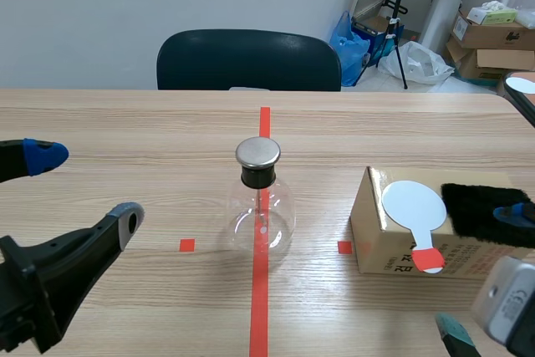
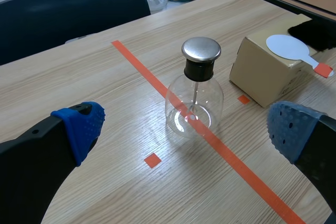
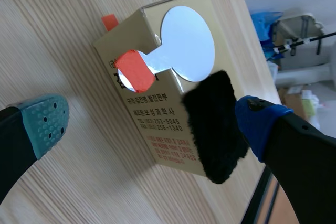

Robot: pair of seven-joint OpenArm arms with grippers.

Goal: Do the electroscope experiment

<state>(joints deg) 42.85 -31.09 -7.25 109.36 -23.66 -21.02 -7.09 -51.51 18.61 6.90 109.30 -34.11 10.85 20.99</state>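
My right gripper grabs the paddle by its narrow orange handle (image 1: 427,258) (image 3: 135,71) next, since the handle sticks out past the edge of the box, where the fingertips can close on it from both sides.
The electroscope (image 1: 261,202) is a clear glass flask with a black neck and a metal cap (image 2: 201,49). It stands on the red tape line at the table's middle. To its right, a tan cardboard box (image 1: 376,232) carries a white paddle (image 1: 415,205) with an orange-red handle tip and a black fur cloth (image 1: 481,211). My left gripper (image 1: 84,188) is open, high at the left, and the flask (image 2: 194,103) is ahead of it. My right gripper (image 3: 152,121) is open above the box (image 3: 163,129). Its blue pad (image 3: 257,119) is at the cloth's (image 3: 212,124) edge.
A dark chair (image 1: 249,60) stands behind the table's far edge. Cardboard boxes (image 1: 493,35) and bags lie on the floor at the back right. A second white paddle (image 1: 522,85) rests on a neighbouring table at the right. Small orange-red squares (image 1: 186,245) mark the tabletop.
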